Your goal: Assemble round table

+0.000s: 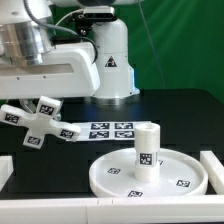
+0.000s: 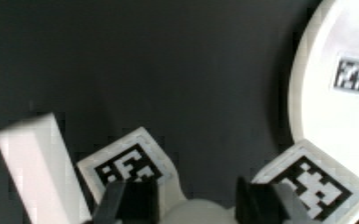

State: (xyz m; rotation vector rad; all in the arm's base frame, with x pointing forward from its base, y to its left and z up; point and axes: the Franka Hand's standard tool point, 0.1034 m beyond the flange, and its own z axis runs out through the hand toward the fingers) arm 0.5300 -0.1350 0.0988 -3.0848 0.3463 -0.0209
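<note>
The tilted cross-shaped base is hanging above the black table in the exterior view, so the base would drop if the robot opened its gripper now. The robot should lower the base about 5 cm first, then open its gripper to let go.
The large round disc (image 1: 180, 170) lies flat on the black table at the exterior view's right. The short cylindrical leg (image 1: 147, 148) stands upright on its middle. The cross-shaped base (image 1: 33, 120) hangs tilted under the arm at the exterior view's left, above the table. My gripper (image 1: 38, 106) is shut on its centre. In the wrist view my gripper (image 2: 202, 205) has its dark fingers (image 2: 130, 205) on either side of the base's hub, with tagged arms of the cross-shaped base (image 2: 130, 165) spreading out. The disc's rim (image 2: 332, 120) shows beyond it.
The marker board (image 1: 105, 130) lies on the table between the cross and the robot's pedestal (image 1: 112, 60). White rails stand at the table's front (image 1: 100, 205), front left (image 1: 5, 170) and right (image 1: 212, 165). A white bar (image 2: 34, 165) shows beside the cross in the wrist view.
</note>
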